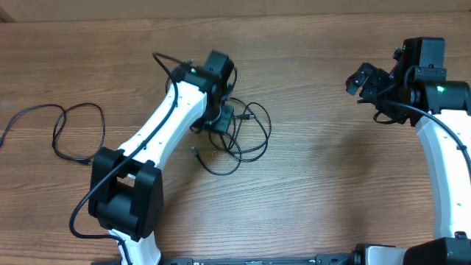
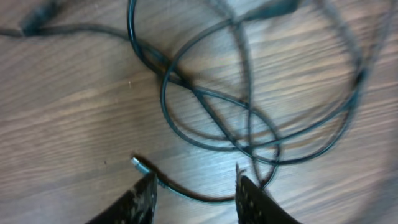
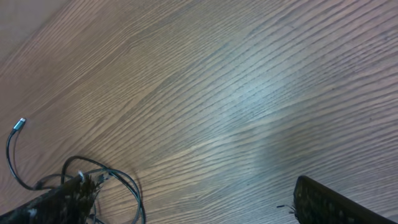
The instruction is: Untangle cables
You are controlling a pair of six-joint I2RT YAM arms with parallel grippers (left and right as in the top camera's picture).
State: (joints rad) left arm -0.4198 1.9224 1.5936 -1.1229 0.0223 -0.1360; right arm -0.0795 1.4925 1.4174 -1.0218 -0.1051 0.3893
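Note:
My left gripper next needs to grab the strand that runs over the top of the loops, to the right of the small metal plug [image 1: 195,151] [image 2: 137,163], so that this upper cable can be lifted off the one beneath it.
The cables [image 1: 239,136] lie as a tangle of thin black loops on the wooden table, mid-left. My left gripper [image 1: 220,120] hovers right over the tangle's left side. In the left wrist view the loops [image 2: 249,118] cross one another, and one strand with a small metal plug [image 2: 137,163] runs across the table between the fingertips of my left gripper [image 2: 196,198], which stand apart and do not pinch it. My right gripper [image 1: 359,79] hangs far to the right, open and holding nothing. In the right wrist view, my right gripper [image 3: 193,205] has cable loops [image 3: 121,183] beside its left finger.
A separate thin black cable [image 1: 70,132] snakes along the table's far left. Thicker black wires run along both arms. Bare wood table [image 1: 324,169] stretches between the tangle and the right arm.

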